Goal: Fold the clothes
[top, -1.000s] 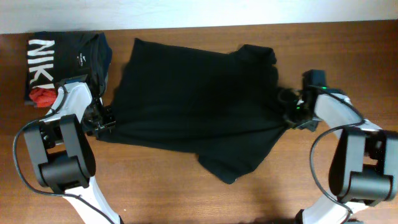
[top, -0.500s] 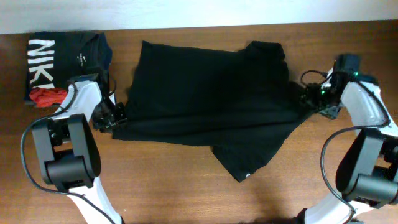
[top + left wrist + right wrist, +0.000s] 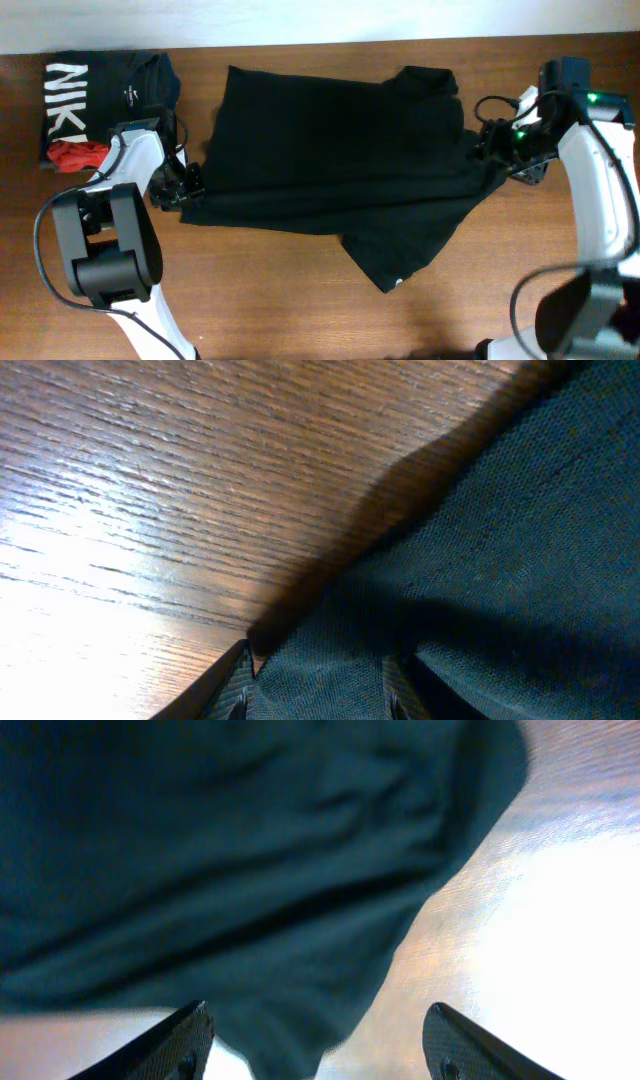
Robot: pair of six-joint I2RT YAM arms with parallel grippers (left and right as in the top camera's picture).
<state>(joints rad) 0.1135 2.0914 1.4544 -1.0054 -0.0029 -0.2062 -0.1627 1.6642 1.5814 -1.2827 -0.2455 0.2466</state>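
Note:
My right gripper grabs the tip of the front flap (image 3: 386, 284) next, near the white tag (image 3: 397, 282), to fold the clothes inward.
The clothes (image 3: 330, 160), one large plain black garment, lie spread across the middle of the table, with a small white tag (image 3: 397, 282) on the flap at the front. My left gripper (image 3: 187, 190) is at the garment's left edge. In the left wrist view its fingers (image 3: 236, 682) are open, with the dark fabric (image 3: 320, 680) between them. My right gripper (image 3: 492, 150) hovers over the garment's right edge. In the right wrist view it (image 3: 320, 1025) is partly open, with the cloth (image 3: 230, 870) lying loose below it.
A folded black shirt with white NIKE letters (image 3: 100, 85) lies at the back left, with a small red garment (image 3: 70, 153) at its front edge. Bare wooden table (image 3: 250, 300) shows in front of and to the right of the clothes.
The garment has been drawn to the right and spread wider. My right gripper has opened, let go of the right edge and drawn back. The left gripper followed slightly right and has now let go of the cloth.

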